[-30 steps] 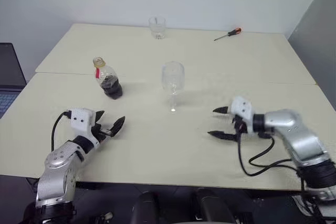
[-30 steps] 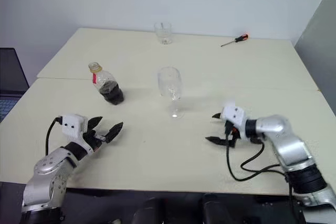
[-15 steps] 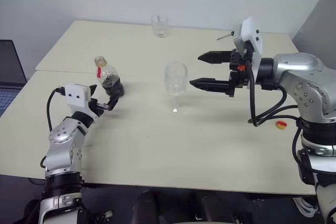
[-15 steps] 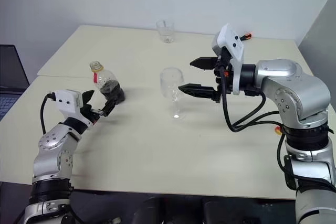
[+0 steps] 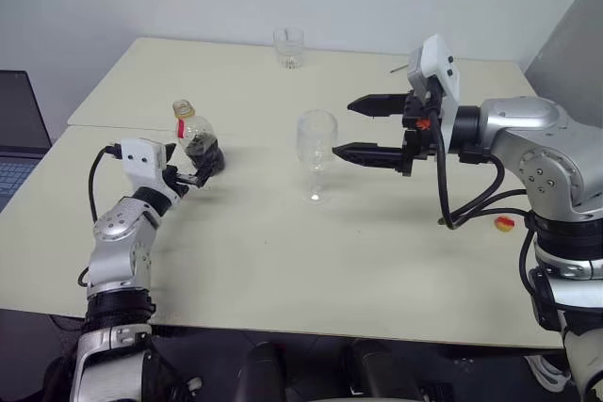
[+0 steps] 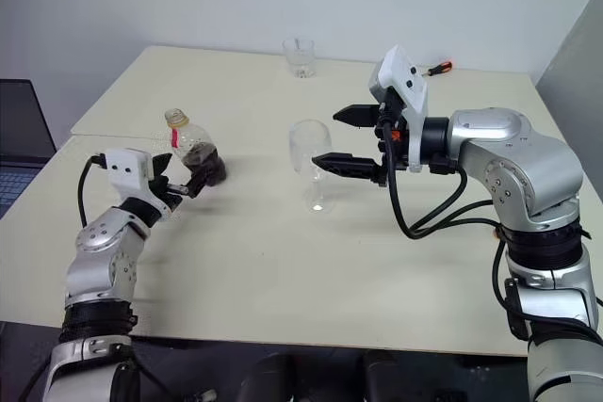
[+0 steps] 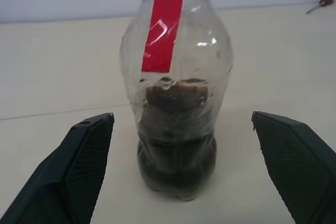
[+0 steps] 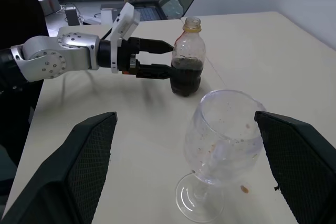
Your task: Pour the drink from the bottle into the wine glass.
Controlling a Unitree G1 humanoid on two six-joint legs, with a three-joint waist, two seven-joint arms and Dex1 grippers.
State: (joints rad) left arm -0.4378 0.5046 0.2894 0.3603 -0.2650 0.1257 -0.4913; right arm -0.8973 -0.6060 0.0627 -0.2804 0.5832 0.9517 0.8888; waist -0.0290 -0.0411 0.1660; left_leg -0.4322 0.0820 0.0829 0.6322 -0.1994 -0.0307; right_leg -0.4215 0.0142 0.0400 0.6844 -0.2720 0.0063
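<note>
My left gripper grips the bottle by its narrower waist, around the dark drink, next. The bottle swells into a wide bulge under its neck.
The bottle, clear plastic with a red strip at the neck and a yellowish top, stands on the table's left half; the dark drink fills its lower part. My left gripper is open, level with the drink in the bottle, one finger on each side with gaps showing. The empty wine glass stands upright in the middle of the table. My right gripper hangs open just right of its bowl, pointing left at it, apart from the glass.
A short clear tumbler stands at the table's far edge, a screwdriver at the far right. A small yellow and red object lies under my right arm. A laptop sits beyond the table's left edge.
My left gripper has advanced to the bottle, its fingers now either side of it. My right gripper has risen off the table and swung left to beside the glass's bowl.
</note>
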